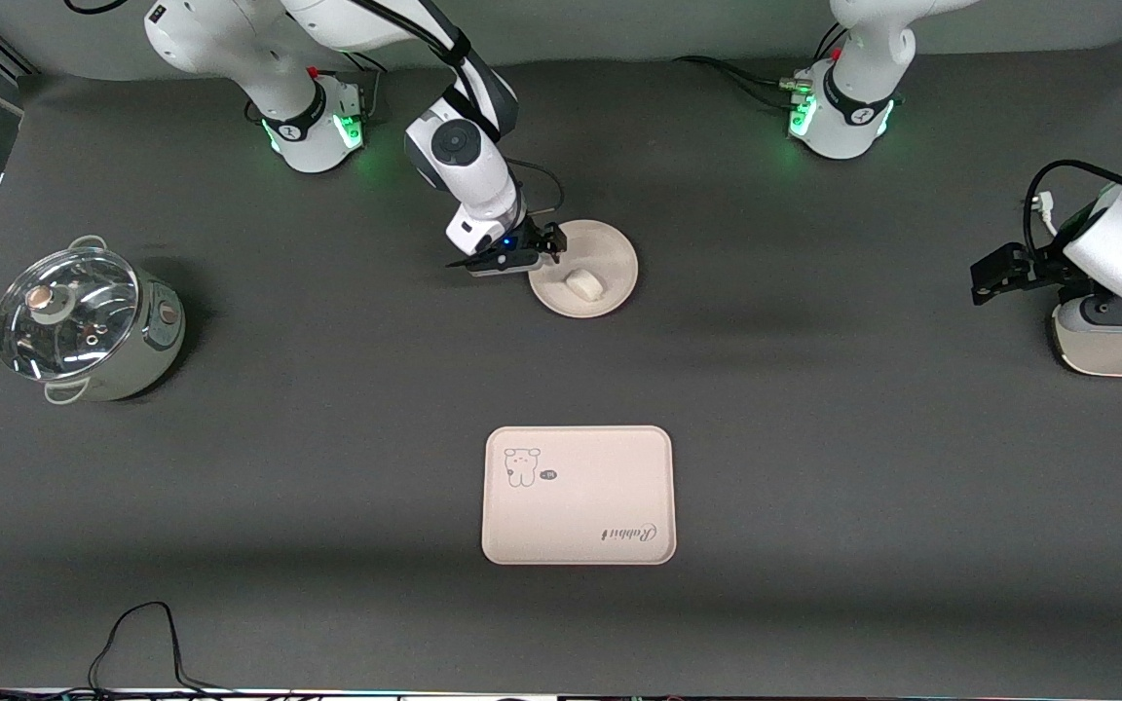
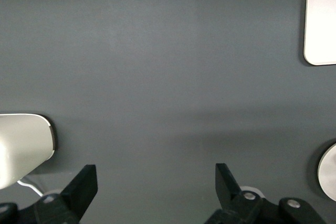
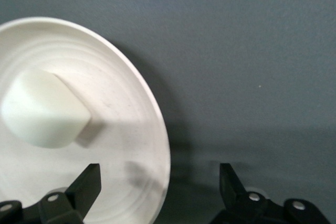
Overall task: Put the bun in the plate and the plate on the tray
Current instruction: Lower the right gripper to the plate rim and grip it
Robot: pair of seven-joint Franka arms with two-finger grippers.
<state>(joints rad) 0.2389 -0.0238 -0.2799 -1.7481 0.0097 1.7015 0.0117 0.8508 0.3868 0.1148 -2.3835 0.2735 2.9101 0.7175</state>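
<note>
My right gripper is ready to close. Its fingers are on both sides of the plate's rim, low beside it, so they would hold the plate (image 1: pixel 610 255) now.
The round cream-white plate (image 1: pixel 610 255) lies on the dark table, farther from the front camera than the tray (image 1: pixel 578 495). The small white bun (image 1: pixel 583 283) rests in the plate; the right wrist view shows the bun (image 3: pixel 44 109) in the plate (image 3: pixel 131 124). My right gripper (image 1: pixel 543 251) is open, low at the plate's rim on the side toward the right arm's end. In its wrist view the right gripper (image 3: pixel 160 182) straddles the rim, one finger over the plate and one over the table. My left gripper (image 1: pixel 994 275) is open and empty, waiting over the table at the left arm's end.
A cream-white electric pot with a glass lid (image 1: pixel 84 321) stands toward the right arm's end. A white rounded device (image 1: pixel 1116 346) sits under the left arm. A black cable (image 1: pixel 142 633) lies near the table's front edge. A tray corner (image 2: pixel 321 19) shows in the left wrist view.
</note>
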